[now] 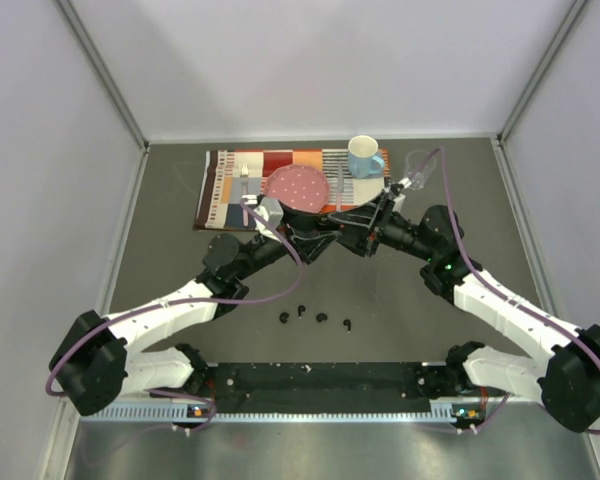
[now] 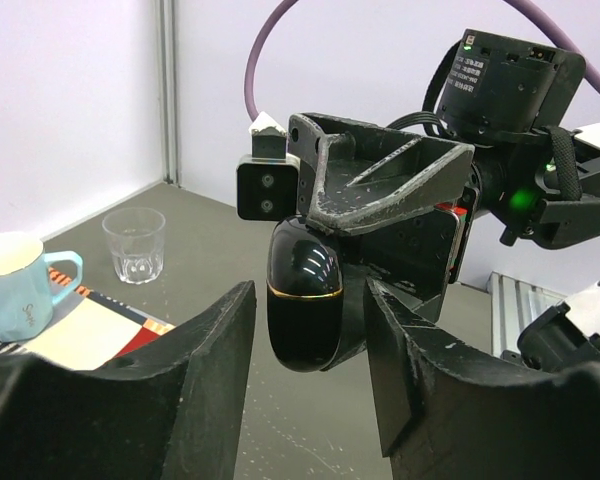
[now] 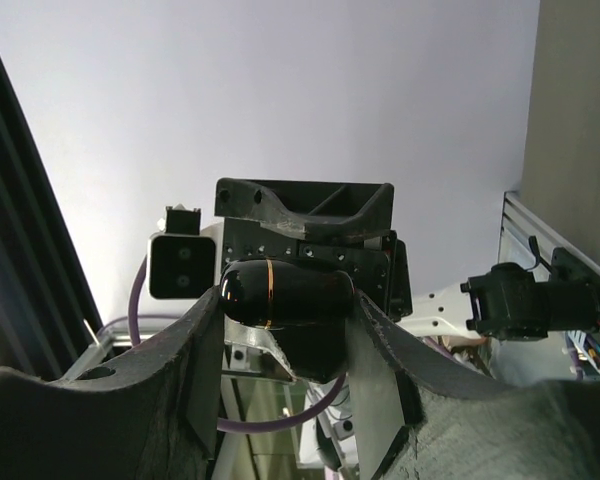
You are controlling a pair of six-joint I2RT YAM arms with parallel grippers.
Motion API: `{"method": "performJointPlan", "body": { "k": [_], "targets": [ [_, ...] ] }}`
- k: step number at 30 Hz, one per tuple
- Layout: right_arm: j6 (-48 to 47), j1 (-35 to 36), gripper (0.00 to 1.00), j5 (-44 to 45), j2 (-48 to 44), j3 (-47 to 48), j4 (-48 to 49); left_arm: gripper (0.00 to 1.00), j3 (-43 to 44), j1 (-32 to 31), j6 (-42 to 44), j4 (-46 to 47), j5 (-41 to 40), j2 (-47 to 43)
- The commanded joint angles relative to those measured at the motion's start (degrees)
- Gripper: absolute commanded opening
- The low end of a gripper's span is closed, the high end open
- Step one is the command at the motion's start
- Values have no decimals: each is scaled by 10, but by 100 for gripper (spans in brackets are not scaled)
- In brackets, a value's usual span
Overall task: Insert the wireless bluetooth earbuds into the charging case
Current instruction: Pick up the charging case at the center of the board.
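The case's lower half lies between my left gripper's open fingers and closing would catch the case, so it is now time to close on it.
Four tiny black earbuds lie loose on the dark table near the arm bases: (image 1: 284, 318), (image 1: 301, 309), (image 1: 322, 318), (image 1: 349, 324). The two grippers meet in mid-air above the table's middle. My right gripper (image 3: 285, 300) (image 1: 355, 238) is shut on a black oval charging case (image 3: 280, 290) with a thin gold seam; the case is closed. In the left wrist view the case (image 2: 303, 300) hangs between my left gripper's (image 2: 310, 295) open fingers (image 2: 210, 340), with gaps on both sides. In the top view the left gripper (image 1: 318, 232) faces the right one and the case is hidden.
A striped placemat (image 1: 230, 185) lies at the back with a pink plate (image 1: 298, 187) and a small grey object (image 1: 245, 185) on it. A blue mug (image 1: 364, 155) (image 2: 10, 290) and a clear glass (image 1: 417, 163) (image 2: 134, 245) stand at the back right.
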Motion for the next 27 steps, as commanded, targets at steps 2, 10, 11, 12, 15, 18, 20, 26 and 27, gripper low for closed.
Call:
{"method": "performJointPlan", "body": {
  "k": [2, 10, 11, 12, 15, 18, 20, 26, 27],
  "targets": [
    [2, 7, 0, 4, -9, 6, 39, 53, 3, -1, -5, 18, -1, -1],
    [2, 6, 0, 1, -12, 0, 35, 23, 14, -2, -4, 20, 2, 4],
    [3, 7, 0, 0, -12, 1, 36, 15, 16, -2, -3, 19, 3, 3],
    [3, 7, 0, 0, -12, 1, 36, 12, 16, -2, -3, 18, 6, 4],
    [-19, 6, 16, -7, -12, 3, 34, 0, 13, -2, 1, 18, 7, 2],
    [-76, 5, 62, -15, -15, 17, -18, 0, -4, -1, 3, 38, -5, -7],
    [-123, 1, 85, -12, -21, 40, -98, 0, -23, -1, 14, 59, -19, -14],
    [-326, -9, 96, 40, -66, 104, -276, 0, -99, -2, 30, 142, -46, -46],
    [-370, -9, 96, 43, -79, 109, -303, 0, -111, -2, 25, 154, -67, -56]
  ]
}}
